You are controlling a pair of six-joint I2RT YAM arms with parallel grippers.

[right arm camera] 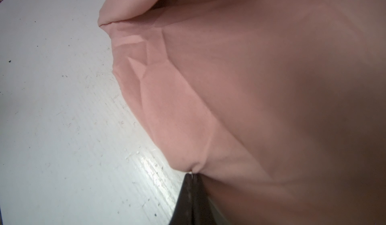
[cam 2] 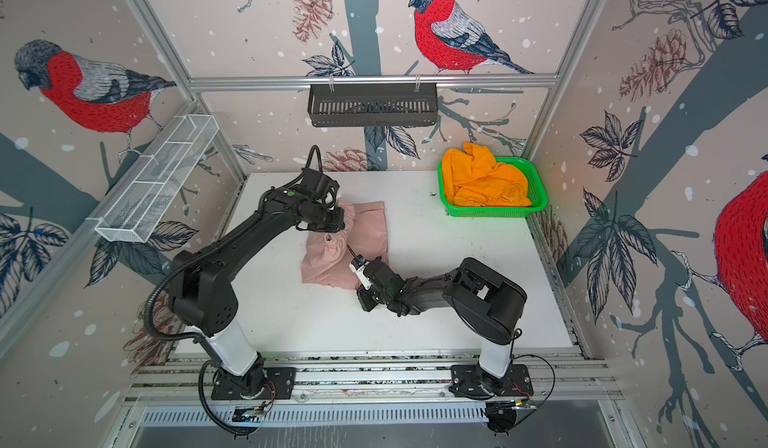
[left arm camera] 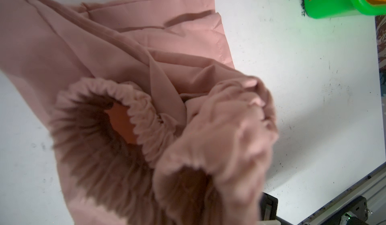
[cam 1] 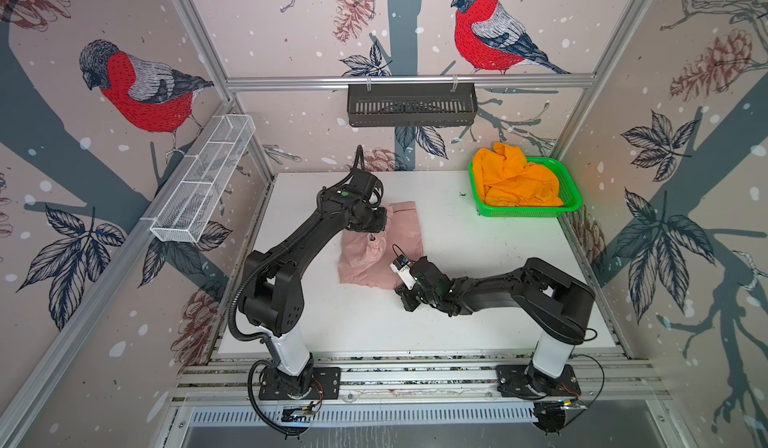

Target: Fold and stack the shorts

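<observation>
My left gripper should keep hold of the gathered waistband and first lower it about 5 cm while moving toward the pink shorts' basket-side edge, then let go. The waistband is above the middle of the pink shorts and would end short if I released it now.
The pale pink shorts (cam 1: 370,265) (cam 2: 368,233) lie rumpled on the white table, left of centre in both top views. My left gripper (cam 1: 384,222) is shut on their gathered waistband, which hangs bunched up; in the left wrist view the pink shorts (left arm camera: 129,46) cover the jaws. My right gripper (right arm camera: 193,177) is shut, pinching the edge of the pink shorts (right arm camera: 250,88) at their near right corner (cam 1: 400,287). The orange shorts (cam 1: 515,181) (cam 2: 484,179) sit crumpled in the green basket, with no gripper on them.
The green mesh basket (cam 1: 572,200) stands at the table's back right corner. A black slotted rack (cam 1: 411,107) hangs on the back rail and a white wire shelf (cam 1: 203,181) on the left wall. Bare white table (cam 1: 490,250) lies between the pink shorts and the basket.
</observation>
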